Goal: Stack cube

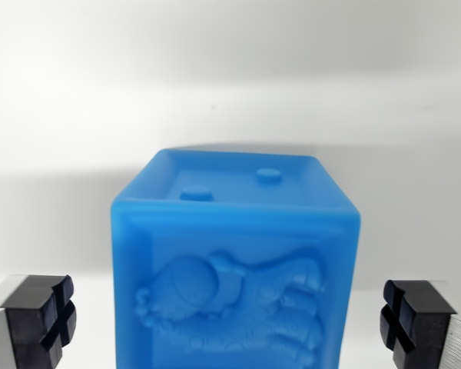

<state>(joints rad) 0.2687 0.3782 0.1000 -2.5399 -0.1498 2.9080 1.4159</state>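
The gripper grabs the blue cube [234, 254] next by two opposite sides on either side of its relief figure [230, 304] to stack the cube.
A translucent blue cube [234, 254] fills the lower middle of the wrist view. Its upper face is recessed with two small round studs, and its near face carries a raised relief figure. My gripper [234, 323] is open, straddling the cube. The left fingertip [40, 315] stands well off the cube's left side, and the right fingertip [415, 319] stands off its right side. Neither black pad touches the cube. The cube's bottom is cut off by the frame edge.
The cube rests on a plain white surface [230, 92] that runs to a pale, blurred background at the top. No other object shows.
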